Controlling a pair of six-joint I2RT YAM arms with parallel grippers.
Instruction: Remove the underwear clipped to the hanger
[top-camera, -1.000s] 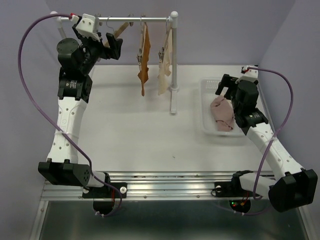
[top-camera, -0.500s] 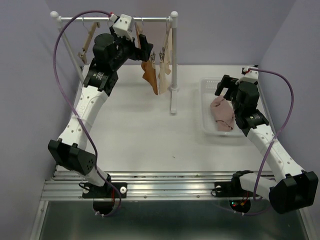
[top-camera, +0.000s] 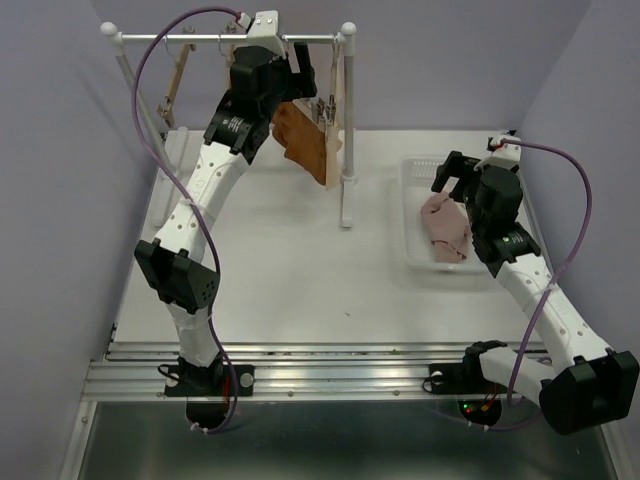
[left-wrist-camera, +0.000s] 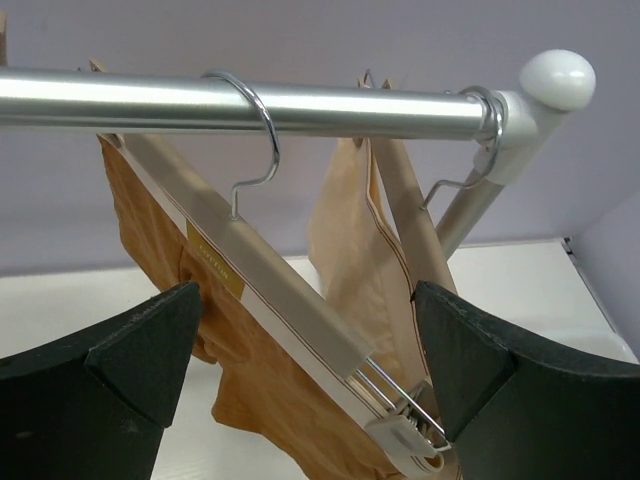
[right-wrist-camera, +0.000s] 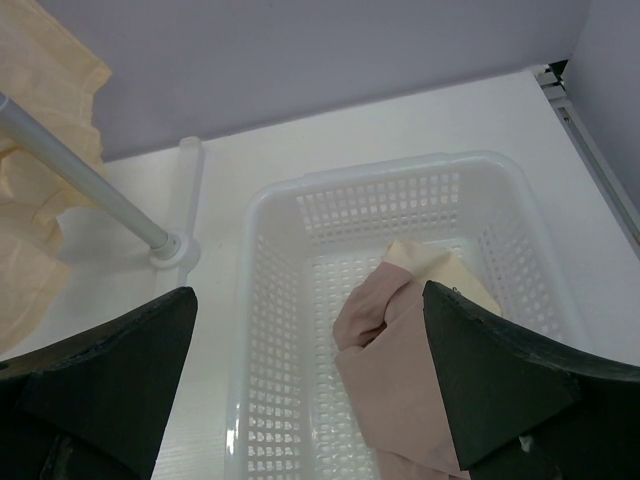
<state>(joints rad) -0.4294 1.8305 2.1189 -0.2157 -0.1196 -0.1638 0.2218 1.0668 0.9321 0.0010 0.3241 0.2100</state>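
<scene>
The left gripper grabs the rust-brown underwear's hanger by its wooden bar (left-wrist-camera: 277, 270) beside the hanger's hook next, and the hanger's end clips stay free for removing the underwear.
The rust-brown underwear (top-camera: 303, 143) hangs clipped to a pale wooden hanger (left-wrist-camera: 268, 288) on the metal rail (left-wrist-camera: 300, 105). It also shows in the left wrist view (left-wrist-camera: 250, 400). The cream underwear (top-camera: 338, 105) hangs on its own hanger just to the right, by the post; it also shows in the left wrist view (left-wrist-camera: 350, 235). My left gripper (top-camera: 298, 88) is open at the rail. In its wrist view, my left gripper (left-wrist-camera: 305, 300) has one jaw on each side of the rust-brown underwear's hanger. The pinkish-beige underwear (top-camera: 443, 228) lies in the white basket (right-wrist-camera: 262, 300). My right gripper (right-wrist-camera: 310, 300) is open above it.
An empty wooden hanger (top-camera: 175, 85) hangs at the rail's left end. The stand's right post (top-camera: 347, 130) rises from the table, left of the basket (top-camera: 415, 168). A metal clip (left-wrist-camera: 425, 437) sits at the hanger's lower end.
My left arm has swung right along the rail, from near its middle to the rust-brown underwear's hanger. That garment has swung to the right. The right arm has barely moved.
</scene>
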